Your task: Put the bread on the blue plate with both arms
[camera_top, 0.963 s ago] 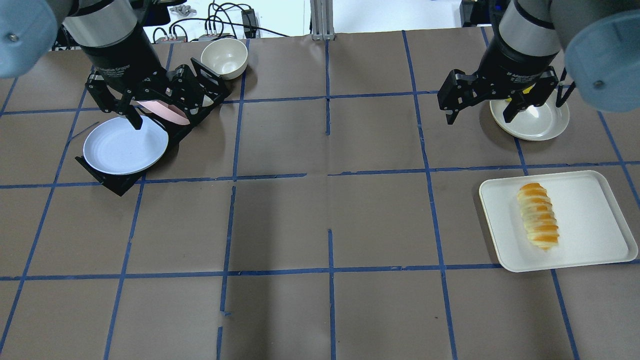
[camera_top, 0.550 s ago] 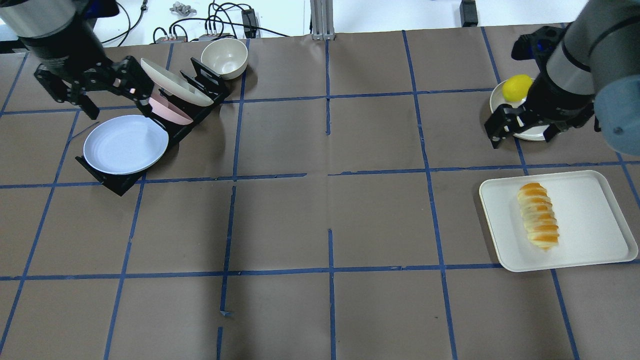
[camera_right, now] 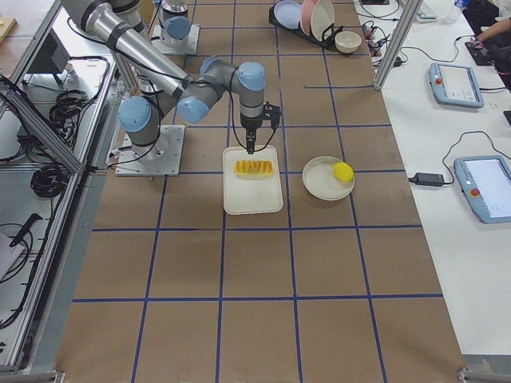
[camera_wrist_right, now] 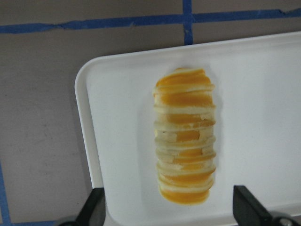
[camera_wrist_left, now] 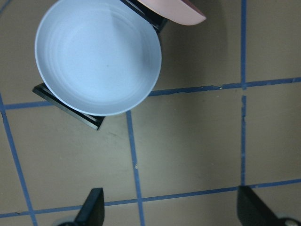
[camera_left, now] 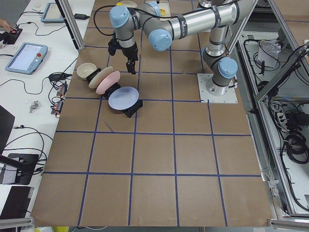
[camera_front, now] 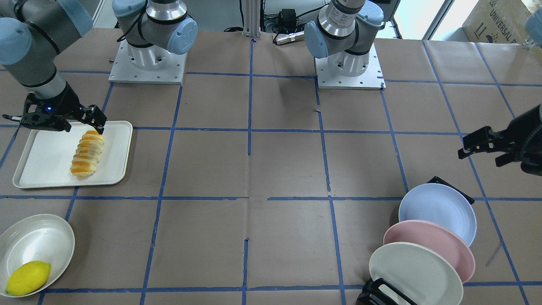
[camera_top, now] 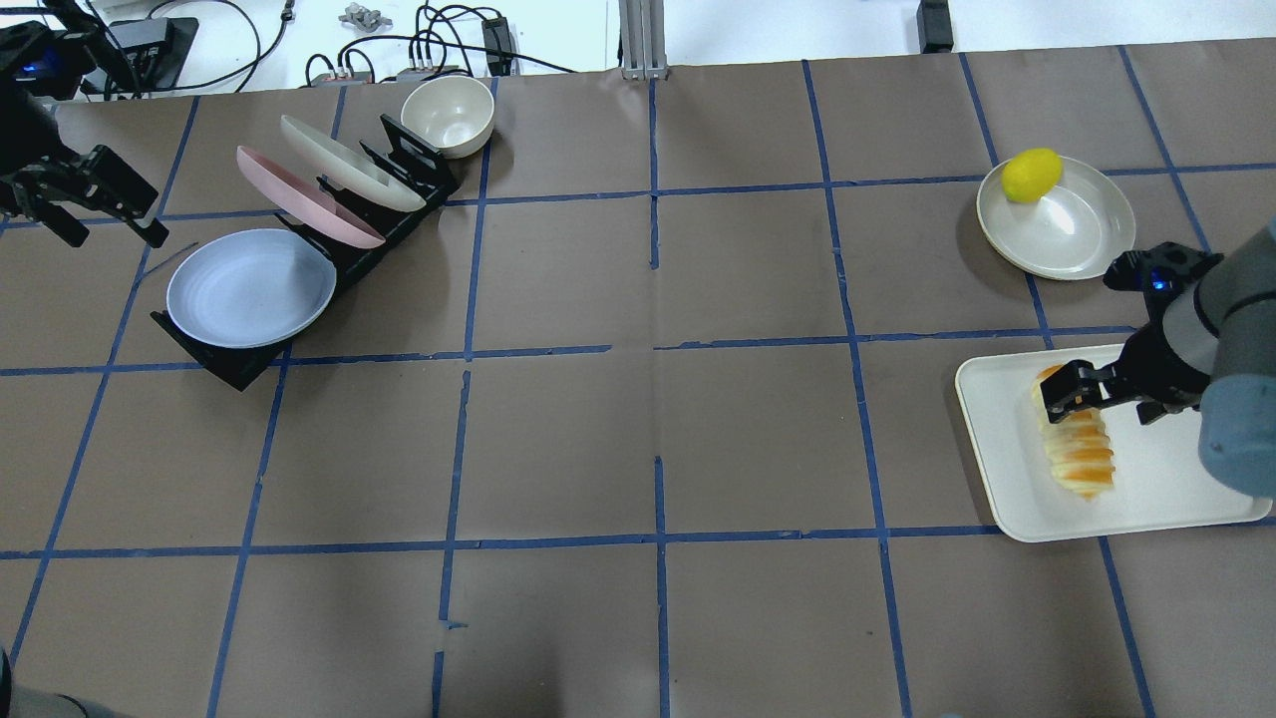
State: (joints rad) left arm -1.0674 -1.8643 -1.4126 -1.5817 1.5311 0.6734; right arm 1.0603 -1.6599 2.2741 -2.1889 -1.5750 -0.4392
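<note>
The robot's right gripper will next grab the long, slim bread across its middle (camera_front: 88,152) (camera_wrist_right: 186,136), so that both ends stay level.
The bread (camera_top: 1077,444) lies on a white tray (camera_top: 1181,479) at the table's right; it also shows in the front view (camera_front: 87,154) and the right wrist view (camera_wrist_right: 186,136). My right gripper (camera_top: 1097,397) is open and empty, hovering over the bread's far end. The blue plate (camera_top: 249,287) leans in the front slot of a black rack (camera_top: 237,367) at the left, and fills the top of the left wrist view (camera_wrist_left: 98,56). My left gripper (camera_top: 105,231) is open and empty, above the table to the left of the plate and apart from it.
A pink plate (camera_top: 299,194) and a cream plate (camera_top: 349,165) stand in the rack behind the blue one. A cream bowl (camera_top: 448,112) sits behind the rack. A lemon (camera_top: 1031,175) lies in a white dish (camera_top: 1072,234) beyond the tray.
My left gripper has moved left, off the rack, uncovering the plates. My right gripper has moved from over the lemon dish towards me, to above the bread. Both stay open.
</note>
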